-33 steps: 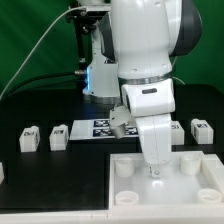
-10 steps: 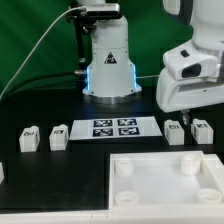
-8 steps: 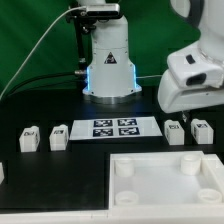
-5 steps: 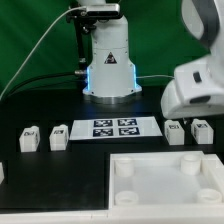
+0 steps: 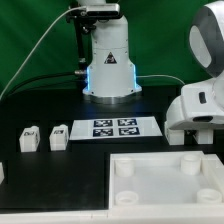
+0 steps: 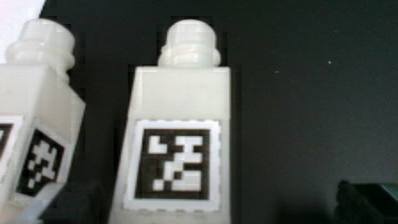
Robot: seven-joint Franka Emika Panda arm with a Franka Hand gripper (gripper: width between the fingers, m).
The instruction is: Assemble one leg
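The white leg should be held next by its tagged body (image 6: 175, 160) with my gripper, which leaves the leg's rounded end free for the square top's socket.
Two white legs stand side by side in the wrist view, each with a black-and-white tag. One leg (image 6: 180, 130) is in the middle, the other (image 6: 36, 110) is at the edge. Two dark fingertips show, one on each (image 6: 368, 203) side of the middle leg, clear of it. My gripper (image 5: 190, 136) is low over the table at the exterior view's right and partly hides these two legs there. It looks open and holds nothing. Two more legs (image 5: 30, 138) (image 5: 58, 135) stand at the exterior view's left. The large white square top (image 5: 160, 185) lies in front.
The marker board (image 5: 115, 127) lies in the middle of the black table, in front of the robot base (image 5: 108, 60). Another white part (image 5: 2, 172) shows at the exterior view's left edge. The square top has round corner sockets (image 5: 124, 169).
My hand has come down at the exterior view's right, from above the square top to low over the two right legs. It now partly hides them. The other parts have not moved.
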